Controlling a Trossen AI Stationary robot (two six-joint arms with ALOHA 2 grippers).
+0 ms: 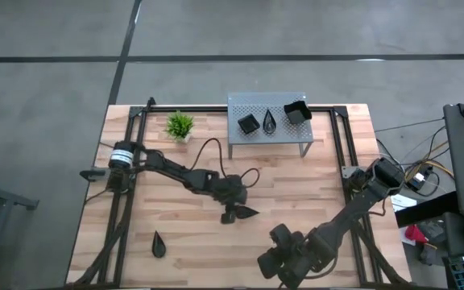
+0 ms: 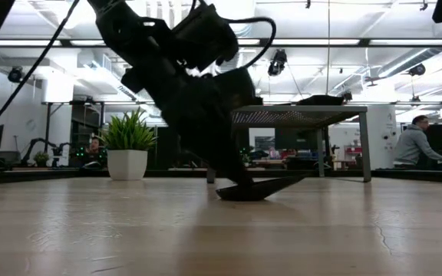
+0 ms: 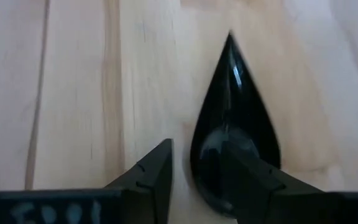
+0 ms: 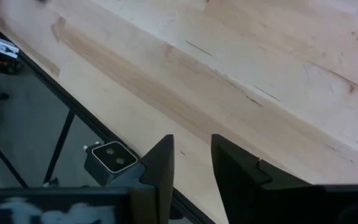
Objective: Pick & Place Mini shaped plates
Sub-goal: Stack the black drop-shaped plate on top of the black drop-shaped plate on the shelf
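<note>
My left gripper grabs the teardrop plate by its round end's rim next, to get it onto the perforated shelf.
A black teardrop plate (image 1: 248, 212) lies on the wooden table near its middle, pointed end toward the right. My left gripper (image 1: 233, 213) stands open at its round end (image 3: 229, 155), slanting down from the left. One finger is over the plate's hollow and the other is outside the rim. A second teardrop plate (image 1: 159, 244) lies flat at the near left. My right gripper (image 1: 279, 262) hangs open over the table's near edge (image 4: 166, 124) with nothing between its fingers. My left gripper straddles the rim of the plate's round end (image 3: 197, 155), one finger (image 3: 247, 180) over the inside and one finger (image 3: 157, 174) outside, slanting down from the table's left. I cannot tell whether either finger touches the plate, which rests on the table (image 2: 252, 192).
A grey perforated shelf (image 1: 240, 103) at the far edge carries a square plate (image 1: 248, 123), a teardrop plate (image 1: 270, 121) and a deeper square one (image 1: 296, 111). A green potted plant (image 1: 180, 125) stands to its left. Black frame rails (image 1: 341, 153) run along the table's sides.
</note>
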